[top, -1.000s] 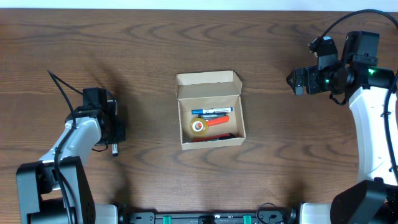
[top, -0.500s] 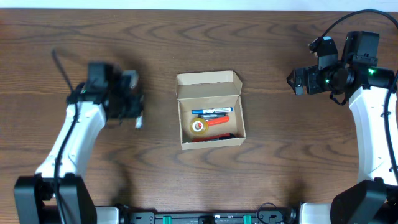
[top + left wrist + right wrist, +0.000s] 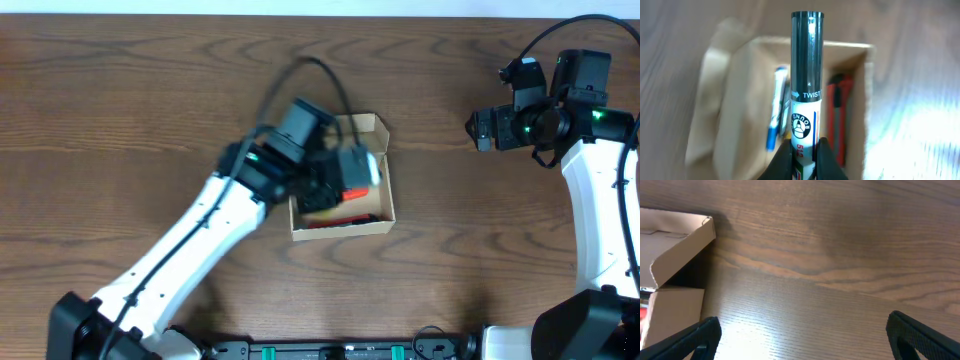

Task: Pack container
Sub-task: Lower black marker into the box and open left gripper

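Note:
The marker (image 3: 807,85) needs to go down about 14 cm into the container before my left gripper opens. It is well above the container's sides, so it would drop from too high if I let go now.
The tan cardboard container (image 3: 378,128) sits open at the table's middle, its flap lid folded back. Inside lie a blue pen (image 3: 775,116) and a red box cutter (image 3: 839,120); the box cutter (image 3: 345,218) shows at the box's near wall. My left gripper (image 3: 805,159) is shut on a black-and-white marker (image 3: 807,85) marked "TWIST" and holds it over the container's opening; in the overhead view the left gripper (image 3: 345,175) covers most of the box. The tape roll is hidden. My right gripper (image 3: 802,335) is open and empty over bare table, right of the container (image 3: 675,255).
The right arm (image 3: 535,125) hovers at the far right of the wooden table (image 3: 480,250). The left arm (image 3: 190,250) stretches diagonally from the front left to the box.
My left arm has swung fast from the table's left side to over the container, carrying the marker. The right arm has not moved.

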Tool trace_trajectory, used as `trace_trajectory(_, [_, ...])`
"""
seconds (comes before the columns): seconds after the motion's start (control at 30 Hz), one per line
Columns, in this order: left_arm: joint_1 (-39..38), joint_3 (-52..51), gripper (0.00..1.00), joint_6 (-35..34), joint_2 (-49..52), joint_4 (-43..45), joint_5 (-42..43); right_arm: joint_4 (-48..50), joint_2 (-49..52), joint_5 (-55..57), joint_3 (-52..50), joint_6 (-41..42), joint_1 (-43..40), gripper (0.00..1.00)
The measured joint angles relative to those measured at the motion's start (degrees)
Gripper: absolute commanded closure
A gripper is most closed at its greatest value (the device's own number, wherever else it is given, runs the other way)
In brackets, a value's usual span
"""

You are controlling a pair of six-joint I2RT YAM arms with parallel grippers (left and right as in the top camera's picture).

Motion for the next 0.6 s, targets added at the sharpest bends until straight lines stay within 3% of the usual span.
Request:
trace_trajectory(0.3, [-1.7,0.0,0.94,8.1,8.8,0.4,-0.9,0.0,0.0,0.5,0.0,0.0,0.0,0.01])
trace_trajectory(0.6, [-1.7,0.0,0.94,9.8,19.2,1.7,-2.4,-0.1,0.0,0.6,0.0,0.0,0.0,0.01])
